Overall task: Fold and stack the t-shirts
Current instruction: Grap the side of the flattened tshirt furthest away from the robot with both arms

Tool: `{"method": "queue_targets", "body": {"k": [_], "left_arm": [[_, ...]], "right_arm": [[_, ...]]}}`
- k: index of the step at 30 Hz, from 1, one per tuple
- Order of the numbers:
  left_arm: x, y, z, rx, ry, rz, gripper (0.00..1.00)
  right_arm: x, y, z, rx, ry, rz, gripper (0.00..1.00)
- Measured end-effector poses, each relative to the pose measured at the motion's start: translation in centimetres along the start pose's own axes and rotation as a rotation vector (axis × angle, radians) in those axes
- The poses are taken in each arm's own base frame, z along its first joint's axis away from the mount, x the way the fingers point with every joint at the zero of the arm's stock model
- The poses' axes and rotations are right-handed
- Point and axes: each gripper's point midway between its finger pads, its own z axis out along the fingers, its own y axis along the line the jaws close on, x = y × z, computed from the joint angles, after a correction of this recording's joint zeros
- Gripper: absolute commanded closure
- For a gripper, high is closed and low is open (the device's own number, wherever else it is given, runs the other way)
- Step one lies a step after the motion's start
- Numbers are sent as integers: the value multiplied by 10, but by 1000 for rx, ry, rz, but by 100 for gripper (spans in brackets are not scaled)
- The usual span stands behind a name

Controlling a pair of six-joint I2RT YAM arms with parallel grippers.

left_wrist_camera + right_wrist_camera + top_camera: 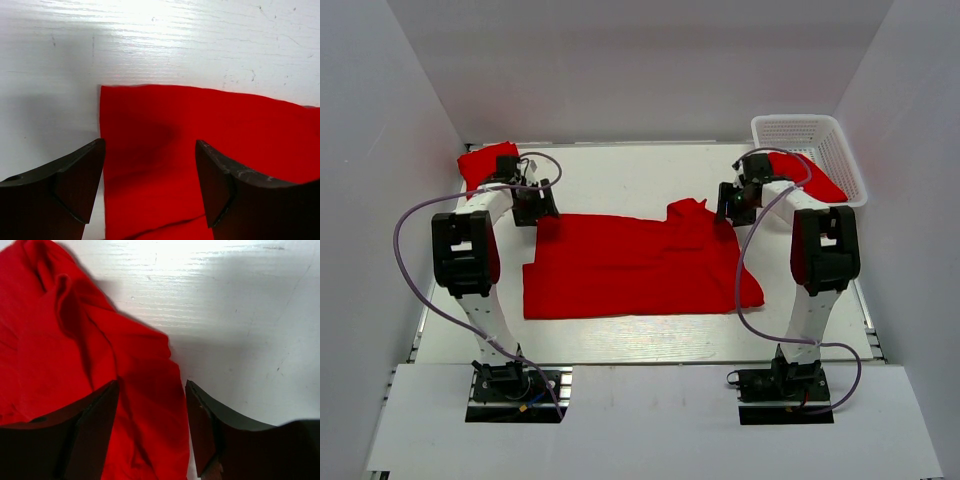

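I need to grab the red t-shirt by its far corner (pixel 547 222) (pixel 128 117) with my left gripper next, to fold the red t-shirt's far edge over toward its near edge.
One red t-shirt (pixel 630 268) lies spread flat on the middle of the table, with a bunched fold (pixel 692 212) at its far right. My left gripper (pixel 542 208) is low over its far left corner, open; in the left wrist view the corner of the shirt (pixel 200 120) lies between the fingers of the gripper (pixel 150 185). My right gripper (pixel 727 203) is at the bunched fold, open; in the right wrist view the gripper (pixel 152 430) straddles the rumpled edge of the cloth (pixel 75 340), with the left finger over the cloth and the right finger over bare table.
A second red t-shirt (pixel 483 160) lies neatly folded at the back left corner, behind the left arm. A white lattice basket (pixel 800 130) stands at the back right with another red t-shirt (pixel 817 180) hanging in it. White walls enclose the table.
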Motion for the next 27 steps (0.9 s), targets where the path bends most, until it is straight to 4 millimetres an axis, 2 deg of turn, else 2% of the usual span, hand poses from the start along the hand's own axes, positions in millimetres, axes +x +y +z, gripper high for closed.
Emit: {"method": "queue_targets", "body": {"k": [5, 10, 11, 12, 17, 20, 23, 27], "left_arm": [[-1, 4, 0, -6, -2, 7, 18], [-1, 5, -1, -7, -1, 19, 18], [-1, 5, -1, -7, -1, 21, 18], [-1, 5, -1, -7, -1, 23, 18], [0, 7, 0, -12, 0, 38, 18], [-1, 11, 0, -23, -2, 44, 18], [1, 15, 5, -38, 4, 46, 18], [0, 20, 13, -48, 0, 51, 23]], "right_arm": [[10, -4, 10, 4, 24, 5, 46], [8, -2, 13, -4, 10, -2, 59], [8, -2, 14, -3, 9, -1, 62], [8, -2, 14, -4, 7, -3, 71], [7, -2, 18, -6, 2, -4, 88], [7, -2, 18, -6, 1, -5, 94], [7, -1, 18, -7, 1, -4, 96], [7, -1, 18, -9, 2, -5, 96]]}}
